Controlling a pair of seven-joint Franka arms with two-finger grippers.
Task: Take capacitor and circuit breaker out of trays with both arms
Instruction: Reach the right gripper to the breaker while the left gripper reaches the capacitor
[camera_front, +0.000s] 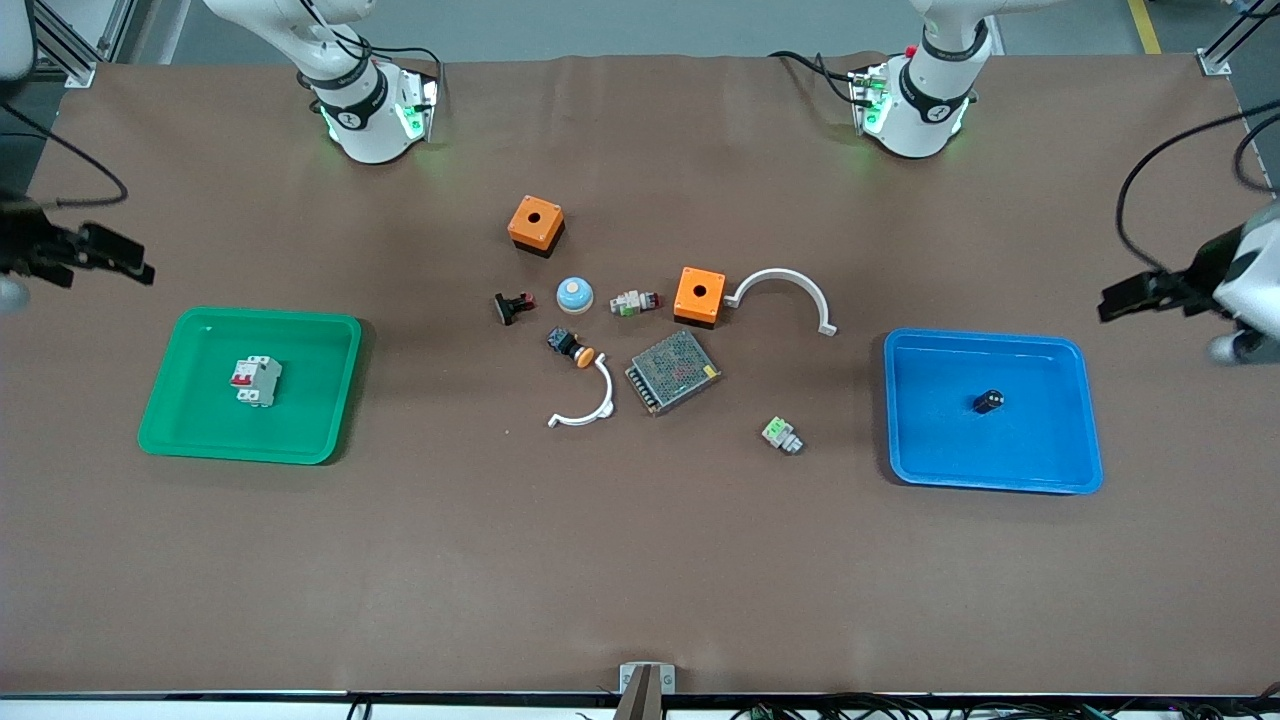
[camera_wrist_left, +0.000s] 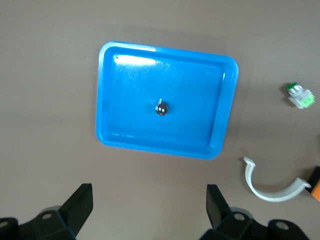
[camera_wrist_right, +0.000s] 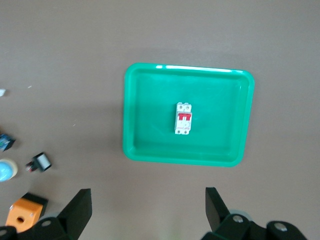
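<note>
The circuit breaker needs to come out of the green tray, so my right gripper will next grab its white body around the red switch.
The capacitor, a tiny black cylinder, stands in the blue tray at the left arm's end of the table. It also shows in the left wrist view. The breaker, a white-grey block with a red switch, lies in the green tray at the right arm's end. It also shows in the right wrist view. My left gripper is open and empty, in the air over bare table beside the blue tray. My right gripper is open and empty, over bare table beside the green tray.
Mid-table lie two orange boxes, a blue dome, a black pushbutton with orange cap, a black-and-red clip part, a metal mesh box, two white curved pieces and a white part with green face.
</note>
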